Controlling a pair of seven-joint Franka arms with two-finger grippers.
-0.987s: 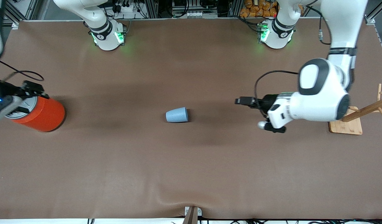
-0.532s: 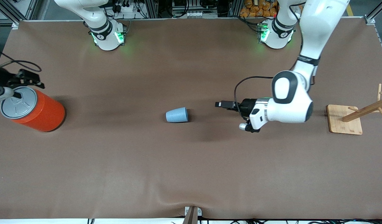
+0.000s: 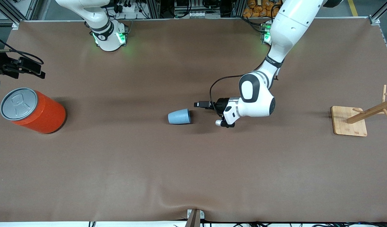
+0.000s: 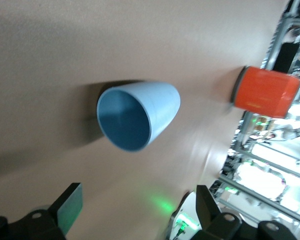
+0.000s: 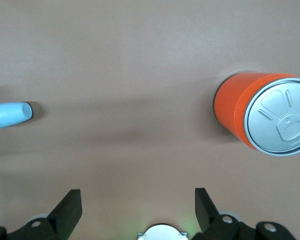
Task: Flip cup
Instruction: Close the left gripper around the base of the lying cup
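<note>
I should flip the light-blue cup upright next, so my left gripper should grab it by the rim of its opening.
The light-blue cup lies on its side in the middle of the brown table. Its mouth faces the left arm's end. The left wrist view looks straight into its darker blue inside. My left gripper hangs low over the table, a short way off the cup's mouth, open and empty; its hand shows in the front view. My right gripper is open and empty over the right arm's end of the table; its wrist view takes in the cup at a distance.
A large orange can with a grey pull-tab top stands upright at the right arm's end, also seen as the can and the can. A wooden peg stand sits at the left arm's end.
My left arm has swept from the left arm's end toward the cup, stopping just short of its mouth. My right gripper has drawn away from above the can, leaving its top uncovered.
</note>
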